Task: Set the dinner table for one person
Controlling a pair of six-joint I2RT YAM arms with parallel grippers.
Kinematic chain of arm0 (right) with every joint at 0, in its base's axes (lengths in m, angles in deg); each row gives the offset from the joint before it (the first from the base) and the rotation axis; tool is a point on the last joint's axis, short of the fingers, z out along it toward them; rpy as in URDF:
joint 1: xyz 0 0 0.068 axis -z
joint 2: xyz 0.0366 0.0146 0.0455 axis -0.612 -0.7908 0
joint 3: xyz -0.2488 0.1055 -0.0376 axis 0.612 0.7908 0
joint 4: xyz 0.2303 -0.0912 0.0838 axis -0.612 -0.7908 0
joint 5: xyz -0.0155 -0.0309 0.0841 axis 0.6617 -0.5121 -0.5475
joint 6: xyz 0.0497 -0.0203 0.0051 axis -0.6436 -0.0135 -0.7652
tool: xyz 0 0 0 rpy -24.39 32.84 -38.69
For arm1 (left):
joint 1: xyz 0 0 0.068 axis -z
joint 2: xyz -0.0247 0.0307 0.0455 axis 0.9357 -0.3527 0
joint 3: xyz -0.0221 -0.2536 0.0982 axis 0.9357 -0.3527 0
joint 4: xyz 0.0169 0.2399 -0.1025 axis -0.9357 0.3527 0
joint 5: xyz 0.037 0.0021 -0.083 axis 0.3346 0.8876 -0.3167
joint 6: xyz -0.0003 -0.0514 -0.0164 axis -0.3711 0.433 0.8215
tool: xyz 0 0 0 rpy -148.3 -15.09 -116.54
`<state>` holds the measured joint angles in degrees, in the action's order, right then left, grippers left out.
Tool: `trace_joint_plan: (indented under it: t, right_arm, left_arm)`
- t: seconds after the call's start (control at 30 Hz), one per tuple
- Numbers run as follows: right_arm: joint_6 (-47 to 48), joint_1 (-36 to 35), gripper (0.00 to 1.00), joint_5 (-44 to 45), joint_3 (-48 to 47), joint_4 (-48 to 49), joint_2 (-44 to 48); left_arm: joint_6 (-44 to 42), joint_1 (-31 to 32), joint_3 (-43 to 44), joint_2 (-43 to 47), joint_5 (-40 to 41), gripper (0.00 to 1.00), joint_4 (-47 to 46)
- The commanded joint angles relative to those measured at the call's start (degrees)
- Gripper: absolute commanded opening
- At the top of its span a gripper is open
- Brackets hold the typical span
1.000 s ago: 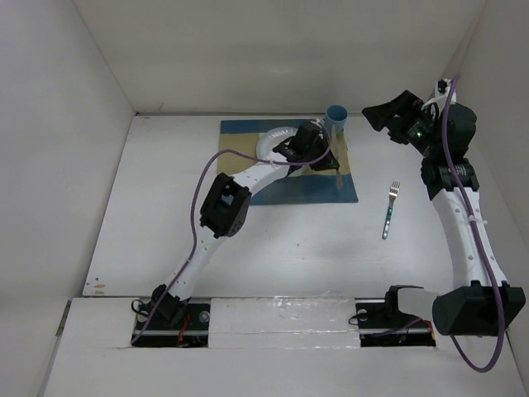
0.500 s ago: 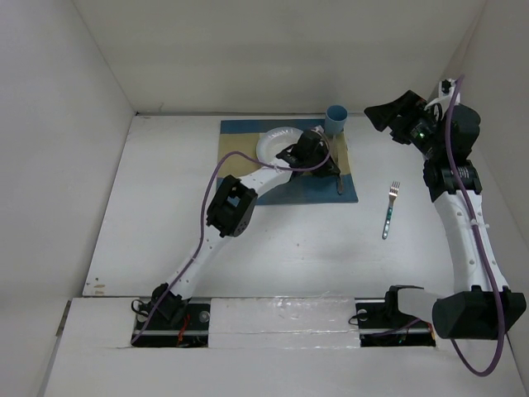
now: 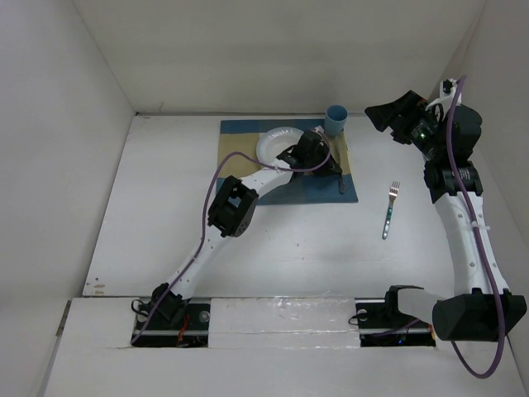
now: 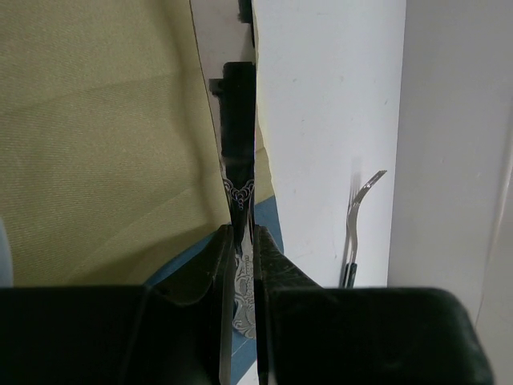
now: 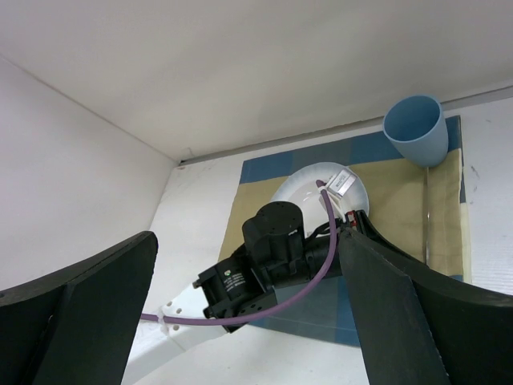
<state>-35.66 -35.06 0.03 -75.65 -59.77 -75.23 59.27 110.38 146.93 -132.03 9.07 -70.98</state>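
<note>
I should let go of the knife with my left gripper, as the knife is over the placemat and would rest on it close along its edge, missing the plate.
My left gripper (image 3: 332, 168) reaches over the blue-and-tan placemat (image 3: 244, 139) and is shut on a knife (image 3: 340, 184). In the left wrist view the jaws (image 4: 244, 237) pinch the engraved handle. The knife's shiny blade (image 4: 238, 104) points away along the mat's right edge. A fork (image 3: 390, 211) with a dark handle lies on the white dinner table (image 3: 165, 215) to the right of the mat, and also shows in the left wrist view (image 4: 357, 216). My right gripper (image 3: 385, 116) is open, empty and raised at the far right; its fingers (image 5: 72, 321) are spread wide.
A white plate (image 3: 275, 142) lies on the mat's far part, partly under the left wrist. A blue cup (image 3: 336, 118) stands at the mat's far right corner and shows in the right wrist view (image 5: 415, 128). White walls close in the table on three sides.
The left gripper has turned and come lower with the knife over the mat's right edge, mostly in the first half second. The right arm has barely shifted.
</note>
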Motion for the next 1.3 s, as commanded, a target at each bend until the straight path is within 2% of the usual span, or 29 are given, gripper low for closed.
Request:
trace_joint_plan:
  t: [0.0, 0.6, 0.87, 1.0, 1.27]
  right_arm:
    - [-0.2, 0.4, 1.0, -0.6, -1.0, 1.4, 1.0]
    - [-0.2, 0.4, 1.0, -1.1, -1.0, 1.9, 0.4]
    - [-0.2, 0.4, 1.0, -1.1, -1.0, 1.9, 0.4]
    - [-0.2, 0.4, 1.0, -1.6, -1.0, 1.9, 0.4]
    - [-0.2, 0.4, 1.0, -1.7, -1.0, 1.9, 0.4]
  left_arm:
    - [1.6, -0.1, 1.3, 1.2, 0.4, 0.0, -3.2]
    - [2.2, -0.1, 0.3, 0.7, -1.4, 0.0, -2.7]
    - [1.7, -0.1, -0.8, 1.3, -2.0, 0.07, -2.1]
    - [2.2, -0.1, -2.4, 2.5, -1.3, 0.17, -2.1]
    - [3.4, -0.1, -4.3, 4.4, -1.3, 0.2, -2.8]
